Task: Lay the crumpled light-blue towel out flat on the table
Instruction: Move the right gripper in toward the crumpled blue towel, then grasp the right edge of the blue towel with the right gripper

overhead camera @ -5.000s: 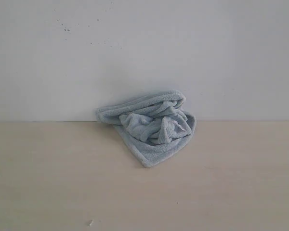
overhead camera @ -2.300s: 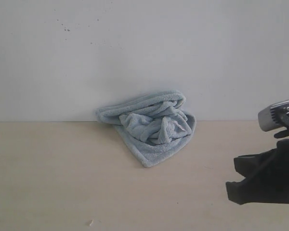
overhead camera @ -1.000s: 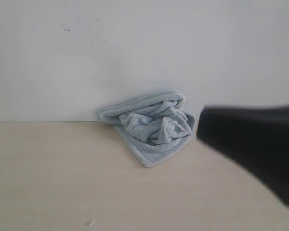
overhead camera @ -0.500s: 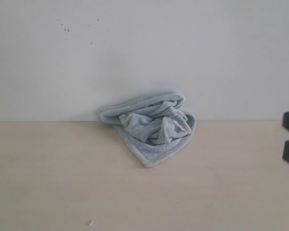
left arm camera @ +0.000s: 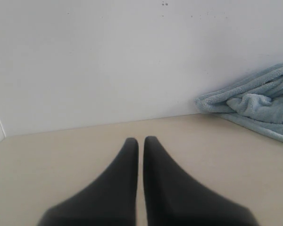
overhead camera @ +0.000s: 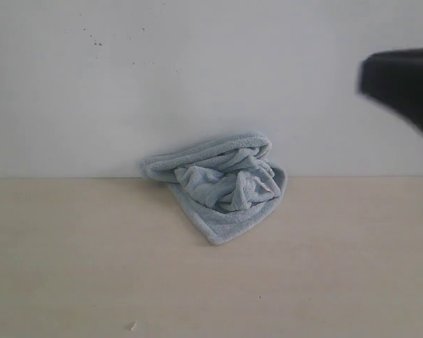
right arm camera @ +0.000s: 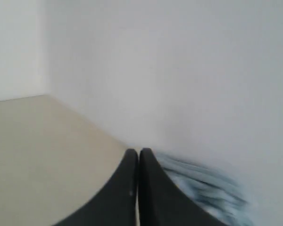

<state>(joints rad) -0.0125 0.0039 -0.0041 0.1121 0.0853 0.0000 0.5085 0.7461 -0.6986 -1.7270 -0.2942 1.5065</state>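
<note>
My right gripper grabs the light-blue towel [overhead camera: 222, 186] by a fold on top of the heap next, to spread the heap flat.
The light-blue towel [overhead camera: 222, 186] lies crumpled in a heap on the beige table [overhead camera: 92, 267], against the white wall. It also shows in the left wrist view [left arm camera: 262, 110] and, blurred, in the right wrist view [right arm camera: 205, 186]. My left gripper [left arm camera: 138, 140] is shut with nothing in it, hanging over bare table well away from the towel. My right gripper [right arm camera: 136, 151] is shut and empty too, pointing toward the towel from a distance. In the exterior view only a blurred black part of the right arm [overhead camera: 405, 88] shows at the upper right edge.
A white wall [overhead camera: 197, 77] stands directly behind the towel. A tiny speck [overhead camera: 132, 326] lies on the table near the front.
The right arm has been swinging across the right side of the exterior view; it was low at the right edge half a second ago and is now high at the upper right. The towel has not moved.
</note>
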